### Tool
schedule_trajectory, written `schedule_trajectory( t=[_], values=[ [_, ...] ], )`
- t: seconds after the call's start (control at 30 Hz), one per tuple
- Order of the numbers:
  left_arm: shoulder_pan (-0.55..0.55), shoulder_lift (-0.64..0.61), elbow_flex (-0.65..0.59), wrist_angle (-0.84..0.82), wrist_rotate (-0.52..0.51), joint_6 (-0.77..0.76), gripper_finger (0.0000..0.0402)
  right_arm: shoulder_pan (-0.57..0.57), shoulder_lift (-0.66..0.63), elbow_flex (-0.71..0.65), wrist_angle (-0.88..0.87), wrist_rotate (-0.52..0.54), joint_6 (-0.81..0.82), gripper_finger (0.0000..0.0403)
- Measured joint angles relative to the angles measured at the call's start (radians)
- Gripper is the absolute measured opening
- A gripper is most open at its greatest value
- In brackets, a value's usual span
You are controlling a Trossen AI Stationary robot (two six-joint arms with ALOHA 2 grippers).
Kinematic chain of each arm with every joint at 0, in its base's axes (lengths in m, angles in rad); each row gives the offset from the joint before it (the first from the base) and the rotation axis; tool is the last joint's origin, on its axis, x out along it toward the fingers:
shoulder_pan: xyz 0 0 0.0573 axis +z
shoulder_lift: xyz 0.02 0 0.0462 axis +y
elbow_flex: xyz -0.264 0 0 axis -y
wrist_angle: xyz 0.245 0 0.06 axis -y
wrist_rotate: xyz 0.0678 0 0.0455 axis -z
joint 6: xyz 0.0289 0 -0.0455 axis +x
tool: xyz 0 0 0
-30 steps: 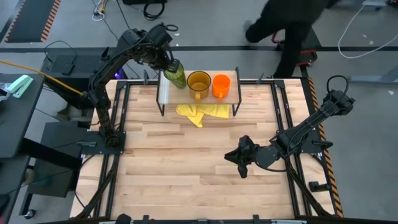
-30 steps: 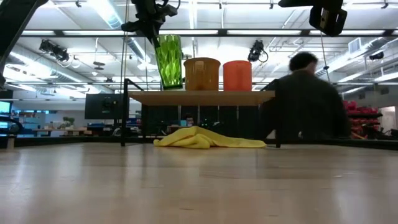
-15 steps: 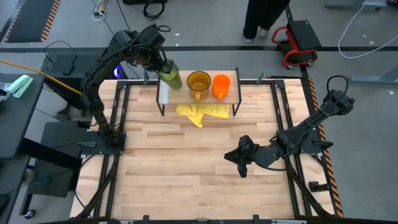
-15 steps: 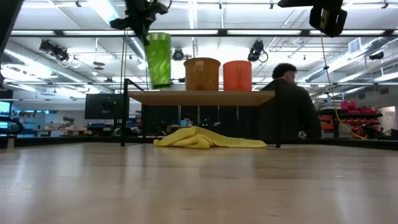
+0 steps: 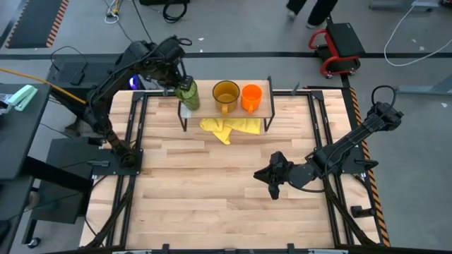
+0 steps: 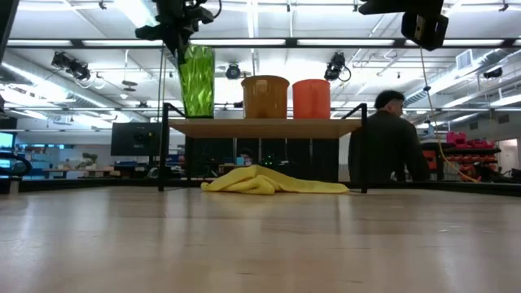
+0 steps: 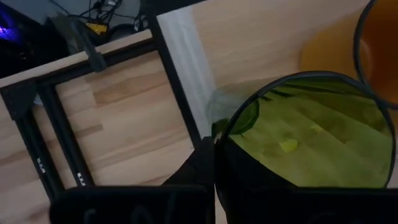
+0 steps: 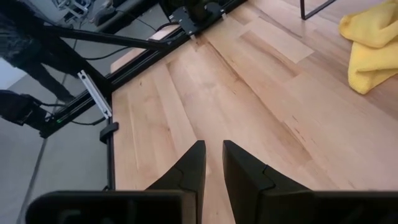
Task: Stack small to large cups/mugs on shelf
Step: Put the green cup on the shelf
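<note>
The green tumbler's base (image 5: pixel 193 106) hangs at the whitish strip's edge (image 5: pixel 185 111), so my left gripper next shifts the green tumbler toward the amber mug before it opens.
The dark green tumbler (image 5: pixel 188 94) (image 6: pixel 196 81) stands upright at the left end of the shelf (image 5: pixel 212 111) (image 6: pixel 269 127), over the whitish strip. I cannot tell whether its base touches the plank. My left gripper (image 6: pixel 186 41) is above it, shut on its rim. The amber-yellow mug (image 5: pixel 226 94) (image 6: pixel 264 96) and the orange mug (image 5: pixel 251 97) (image 6: pixel 310 98) rest on their bases on the shelf, to the tumbler's right. My right gripper (image 5: pixel 274 178) (image 8: pixel 211 149) hovers part open over the table's right near part. My left gripper holds the green tumbler by its rim (image 7: pixel 219 146), coming from above and pointing down. One finger (image 7: pixel 198 171) lies outside the wall; the other is inside the cup. The tumbler hangs upright below the fingers, its base at shelf-top height.
A crumpled yellow cloth (image 5: pixel 229 128) (image 6: pixel 269 181) (image 8: pixel 373 50) lies on the table under and in front of the shelf. Black frame rails (image 5: pixel 134 134) run along the table's edges. A person (image 6: pixel 389 146) is in the room beyond the far edge.
My left gripper has carried the tumbler along the shelf toward the table's left, away from the amber mug, and lowered it slightly. The tumbler was tilted and now stands upright. A person has moved about behind the table.
</note>
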Motion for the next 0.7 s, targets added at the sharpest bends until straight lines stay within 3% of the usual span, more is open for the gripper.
schedule_trajectory(
  t=[0.7],
  values=[
    [0.011,0.056,0.051,0.051,0.044,0.037,0.0011,-0.005,0.0,0.0,0.0,0.023,0.02,0.0061]
  ],
)
